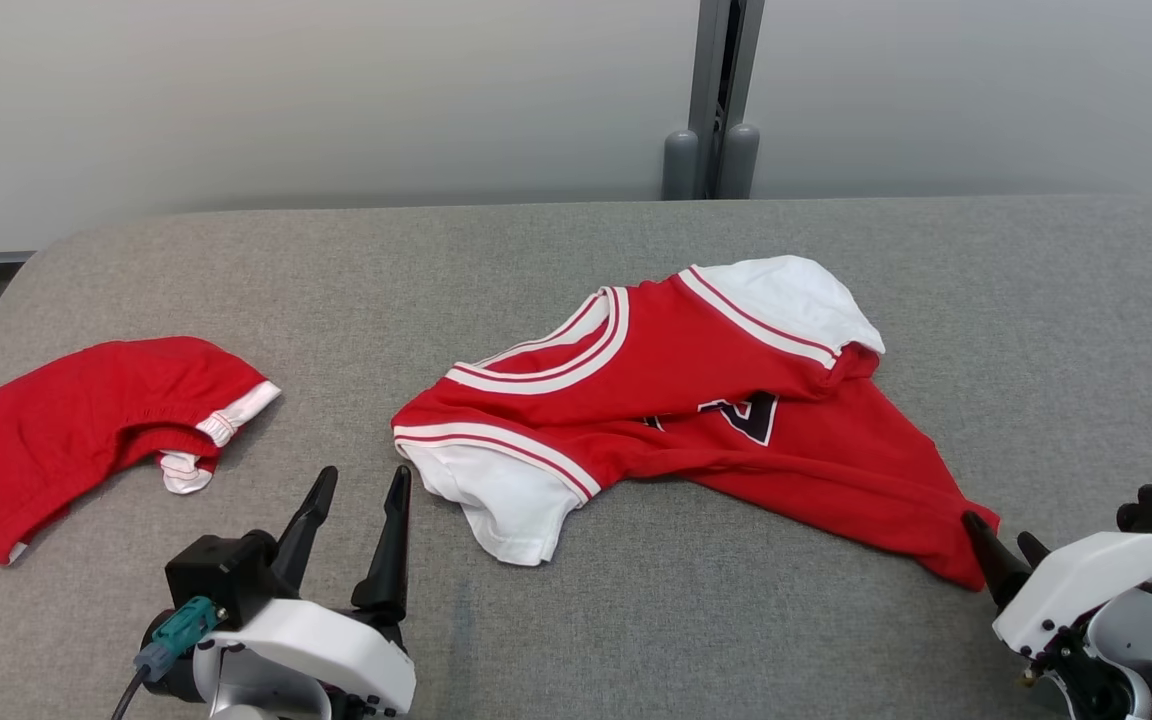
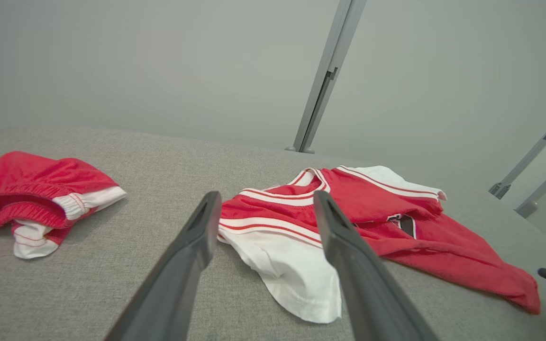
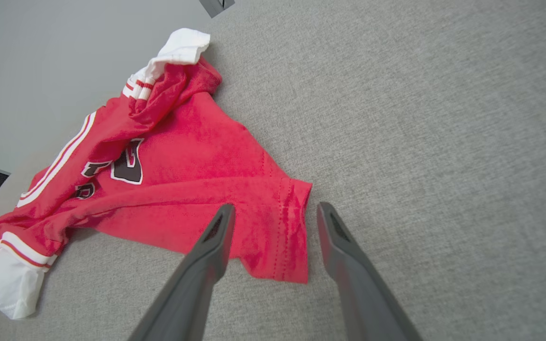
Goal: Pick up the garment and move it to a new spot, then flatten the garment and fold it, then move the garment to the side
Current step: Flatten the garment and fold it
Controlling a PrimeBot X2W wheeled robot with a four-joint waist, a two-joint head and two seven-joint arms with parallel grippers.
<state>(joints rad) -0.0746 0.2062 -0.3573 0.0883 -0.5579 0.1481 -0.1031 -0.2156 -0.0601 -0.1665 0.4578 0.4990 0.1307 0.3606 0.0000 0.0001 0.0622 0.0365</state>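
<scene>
Next, the right gripper grabs the crumpled red jersey (image 1: 668, 432) by its hem corner (image 1: 975, 542) to spread the jersey flat for folding.
The garment (image 1: 696, 400) is a red jersey with white sleeves and striped trim, lying crumpled in the middle of the grey table. My left gripper (image 1: 364, 475) stands open just left of its near white sleeve (image 2: 292, 270), apart from it. In the left wrist view the left gripper (image 2: 266, 199) frames that sleeve and the garment (image 2: 372, 208). My right gripper (image 1: 998, 530) is at the jersey's right hem corner. In the right wrist view the right gripper (image 3: 276, 208) is open, and the hem corner (image 3: 287, 237) of the garment (image 3: 183, 180) lies flat on the table between its fingers.
Red shorts (image 1: 66, 430) with a white-trimmed waistband lie at the table's left edge, also in the left wrist view (image 2: 26, 189). The grey padded table (image 1: 576, 640) has bare room in front and at the far right. A grey post (image 1: 711, 100) stands behind.
</scene>
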